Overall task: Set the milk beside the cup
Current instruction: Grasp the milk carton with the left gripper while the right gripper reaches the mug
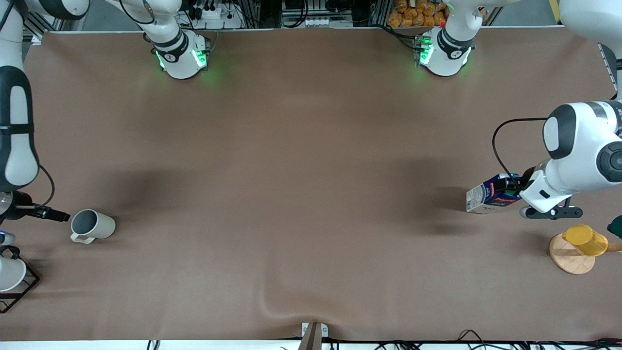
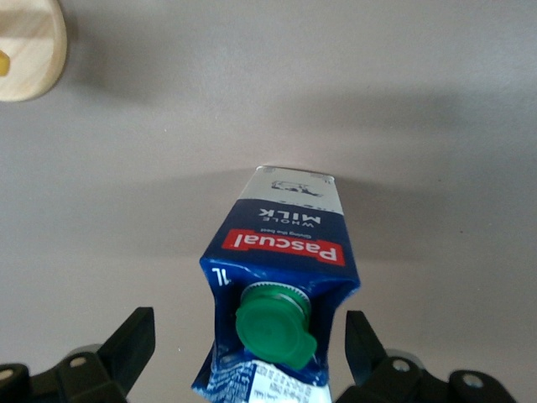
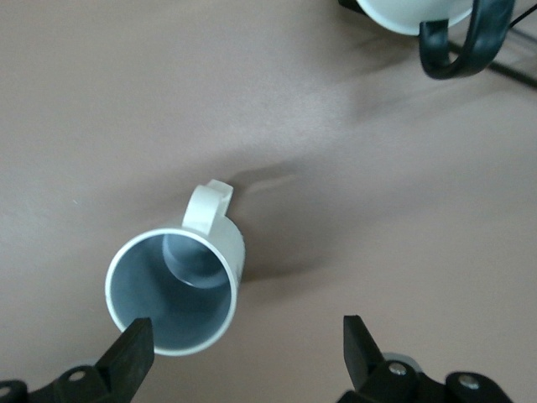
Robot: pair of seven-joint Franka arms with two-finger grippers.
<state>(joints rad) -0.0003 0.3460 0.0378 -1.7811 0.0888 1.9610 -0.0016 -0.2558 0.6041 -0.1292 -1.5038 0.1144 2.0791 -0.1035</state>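
My right gripper pinches the cup by its rim next, to set the cup out ready for the milk (image 1: 486, 197) to join it.
The milk (image 1: 486, 197), a dark-blue carton with a green cap and a red label band, stands on the table at the left arm's end. My left gripper (image 1: 511, 187) is open around the carton's top. In the left wrist view its fingers (image 2: 134, 340) stand on either side of the milk (image 2: 285, 227) with gaps, around the gripper's middle (image 2: 247, 336). The cup (image 1: 92, 225), a white mug with a grey inside, stands upright at the right arm's end. My right gripper (image 1: 60, 215) is open and empty just beside it. In the right wrist view the cup (image 3: 176, 285) sits by one finger of the gripper (image 3: 247, 340).
A yellow cup (image 1: 585, 239) hangs on a wooden mug stand with a round base nearer to the front camera than the milk; the base also shows in the left wrist view (image 2: 25, 46). A black wire rack (image 1: 19, 291) with a white cup (image 1: 9, 272) stands near the mug.
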